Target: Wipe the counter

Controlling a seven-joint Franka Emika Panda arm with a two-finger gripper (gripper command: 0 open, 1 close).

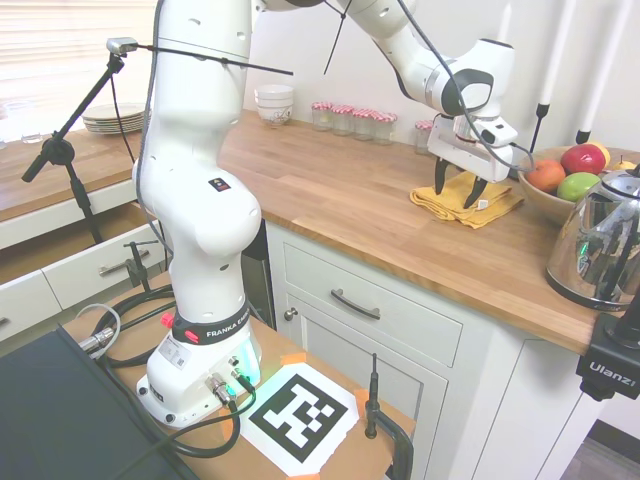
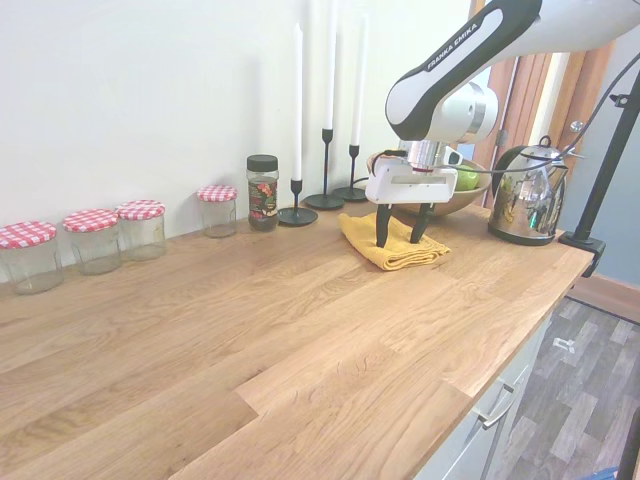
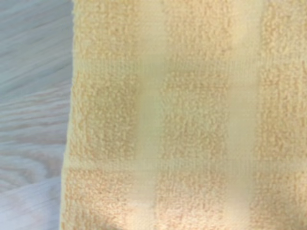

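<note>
My gripper should next grab the folded yellow cloth by pinching up its flat top to wipe the butcher-block counter.
A folded yellow cloth lies flat on the brown butcher-block counter, near the fruit bowl. My gripper is open right over the cloth, one fingertip on each side of its middle and both down at its surface. Nothing is clamped between them. The wrist view is filled by the yellow cloth from close by, with a strip of counter beside it.
A fruit bowl and a steel kettle stand just past the cloth. Black candlesticks, a spice jar and several red-checked lidded jars line the wall. White bowls sit at the far end.
</note>
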